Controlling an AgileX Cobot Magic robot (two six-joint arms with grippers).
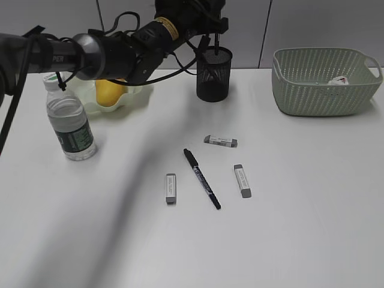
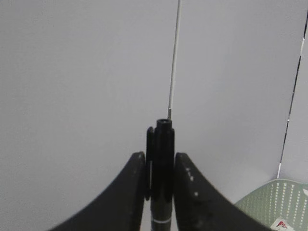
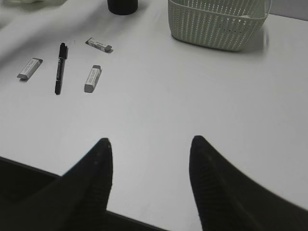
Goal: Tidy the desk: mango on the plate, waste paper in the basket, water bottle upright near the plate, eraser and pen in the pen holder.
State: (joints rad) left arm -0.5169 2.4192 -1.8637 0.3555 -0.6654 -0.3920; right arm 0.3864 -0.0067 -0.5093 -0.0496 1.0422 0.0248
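The black pen's lower end [image 1: 216,47] stands inside the rim of the mesh pen holder [image 1: 214,75], so it is time for my left gripper to release the pen.
My left gripper [image 1: 213,29] hangs over the black mesh pen holder [image 1: 214,75], shut on a black pen [image 2: 163,139] that stands upright, its lower end inside the cup. A second black pen [image 1: 201,178] lies on the desk with three grey erasers [image 1: 220,141] [image 1: 171,188] [image 1: 242,180] around it. The mango [image 1: 109,91] rests in the pale green plate [image 1: 138,99]. Beside the plate the water bottle [image 1: 71,120] stands upright. The waste paper [image 1: 339,80] lies in the green basket [image 1: 318,90]. My right gripper [image 3: 150,144] is open and empty over bare desk near the front edge.
The left arm stretches from the left edge across the plate toward the pen holder. In the right wrist view the desk's front edge [image 3: 144,219] lies just under the fingers. A grey panelled wall stands behind the desk.
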